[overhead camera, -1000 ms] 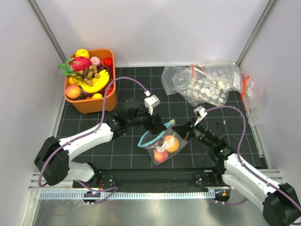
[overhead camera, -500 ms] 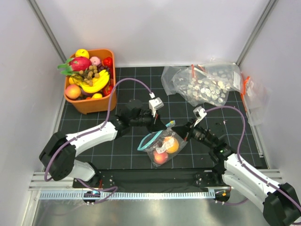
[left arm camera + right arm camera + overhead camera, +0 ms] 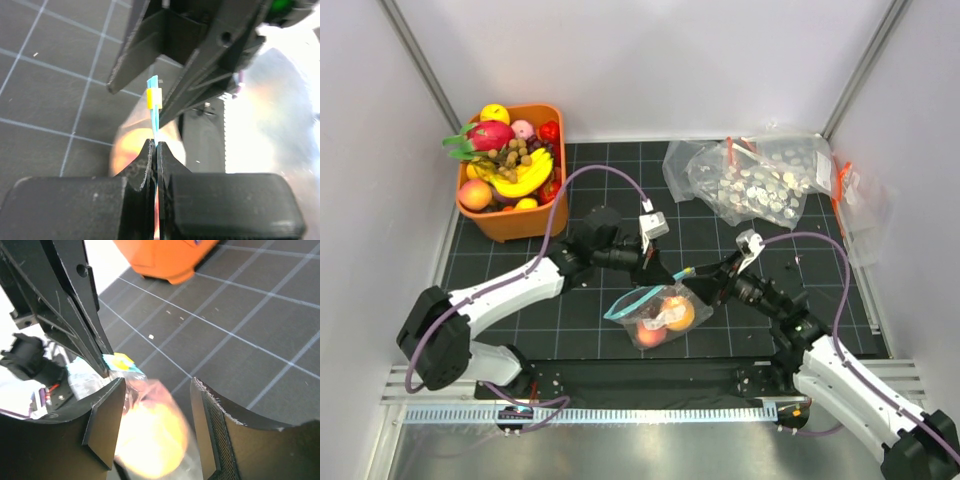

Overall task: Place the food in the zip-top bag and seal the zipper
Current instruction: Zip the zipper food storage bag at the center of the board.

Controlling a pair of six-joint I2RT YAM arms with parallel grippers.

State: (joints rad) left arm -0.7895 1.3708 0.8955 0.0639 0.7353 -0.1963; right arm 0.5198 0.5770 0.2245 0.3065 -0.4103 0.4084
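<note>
My right gripper reaches for and grabs the bag's zipper end point(image 3: 153, 82) beside the yellow slider point(image 3: 154, 98) next, which leaves the slider free to seal the zipper.
The zip-top bag point(image 3: 655, 318) sags onto the black mat between my two arms, with the food inside: a pink-red peach point(image 3: 648, 335) and an orange fruit point(image 3: 680, 315). Its teal zipper point(image 3: 623, 301) runs up to a yellow slider point(image 3: 154, 98). My left gripper point(image 3: 662, 272) is shut on the zipper point(image 3: 155, 135) just below that slider. My right gripper point(image 3: 713, 283) stands open at the bag's right end. In the right wrist view the bag and a blurred orange fruit point(image 3: 150, 440) lie between its spread fingers point(image 3: 105, 430), with the slider point(image 3: 120, 361) beyond them.
An orange basket point(image 3: 515, 222) at the back left holds a banana point(image 3: 525, 178), a dragon fruit point(image 3: 485, 135) and other toy fruit. Bigger clear bags point(image 3: 760, 180) with red-orange strips lie at the back right. White walls enclose the mat on three sides.
My left gripper has closed on the zipper near the slider. My right gripper has just opened and let go of the bag's end. The bag has sunk lower and shifted a little left.
</note>
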